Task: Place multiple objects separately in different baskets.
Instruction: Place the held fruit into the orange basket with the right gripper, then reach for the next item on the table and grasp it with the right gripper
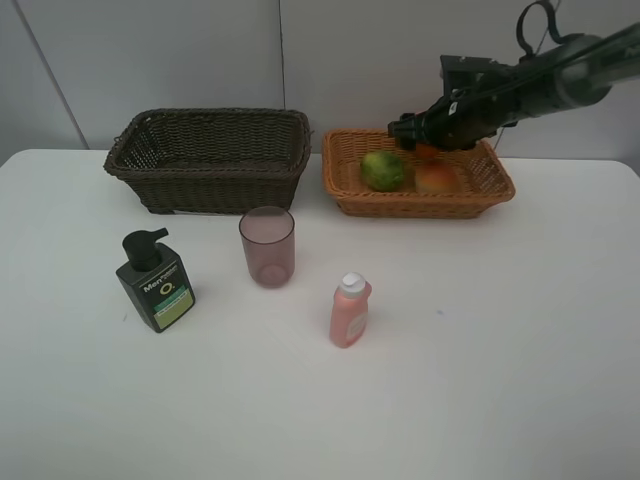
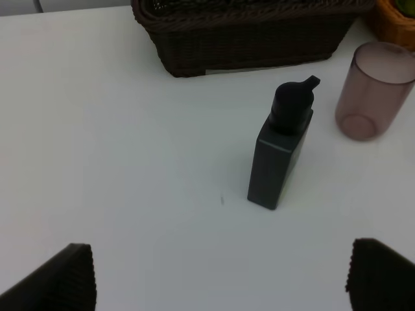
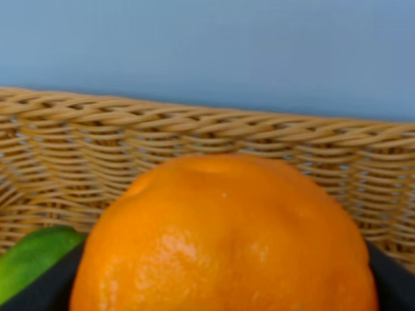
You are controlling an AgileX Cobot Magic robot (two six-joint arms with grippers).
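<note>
The orange (image 1: 428,152) is low inside the light tan basket, below the basket's back rim, so I should open my right gripper now, and it would stay there.
My right gripper (image 1: 425,140) reaches over the light tan basket (image 1: 420,206), shut on the orange (image 3: 224,240), which fills the right wrist view in front of the wicker wall (image 3: 194,129). A green fruit (image 1: 384,170) and a red-yellow fruit (image 1: 437,178) lie inside that basket. On the table stand the dark green pump bottle (image 1: 155,282), the pink cup (image 1: 267,246) and the small pink bottle (image 1: 350,310). The dark brown basket (image 1: 210,150) holds nothing I can see. My left gripper (image 2: 220,275) is open, apart from the pump bottle (image 2: 280,152) and pointing at it.
The two baskets stand side by side at the table's back edge, near the grey wall. In the left wrist view the cup (image 2: 375,91) stands beside the pump bottle, with the dark basket (image 2: 246,39) behind both.
</note>
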